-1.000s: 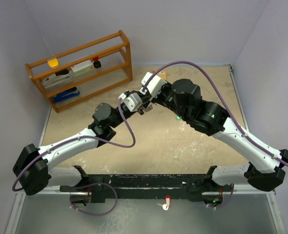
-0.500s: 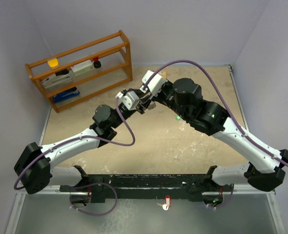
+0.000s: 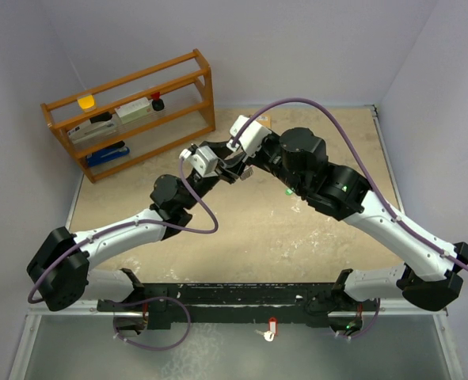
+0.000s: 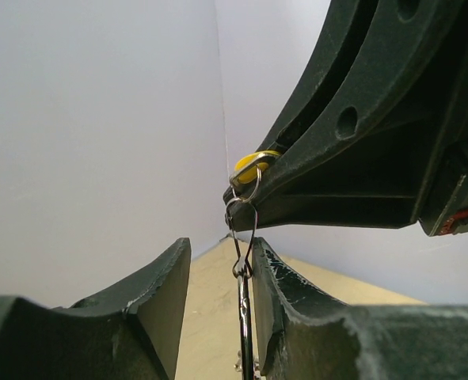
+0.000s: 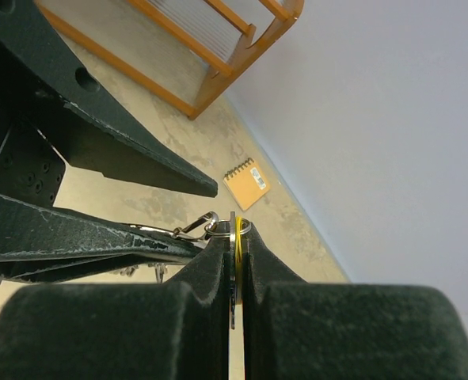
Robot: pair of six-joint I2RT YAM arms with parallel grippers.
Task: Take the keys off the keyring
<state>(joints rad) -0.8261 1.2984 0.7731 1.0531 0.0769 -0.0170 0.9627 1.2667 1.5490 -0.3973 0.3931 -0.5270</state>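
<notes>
The thin silver wire clasp [image 4: 243, 277] runs down between both fingers, with its joint below them. My left gripper needs to close on the clasp now.
My right gripper [image 5: 236, 235] is shut on a thin flat key [image 5: 233, 222] with a yellow head. The key shows as a yellow sliver [image 4: 252, 162] in the left wrist view. From it hangs the keyring [image 5: 222, 228]: silver wire loops and a clasp [image 5: 195, 227]. The keyring [image 4: 243, 317] runs down between the fingers of my left gripper [image 4: 222, 249]. It lies close along the right finger [image 4: 297, 301], and the jaws stand apart. From above, the left gripper [image 3: 227, 168] and right gripper [image 3: 241, 165] meet tip to tip above the table. Another key shows on the near ledge.
A wooden rack [image 3: 131, 111] with small items stands at the back left. A tan spiral notebook [image 5: 246, 182] lies by the back wall, under the right arm. A small red-and-white tag [image 3: 272, 326] sits on the near ledge.
The left gripper's jaws have spread apart, and its wrist has drawn back a little to the left. The right gripper has stayed shut on the key in the same place.
</notes>
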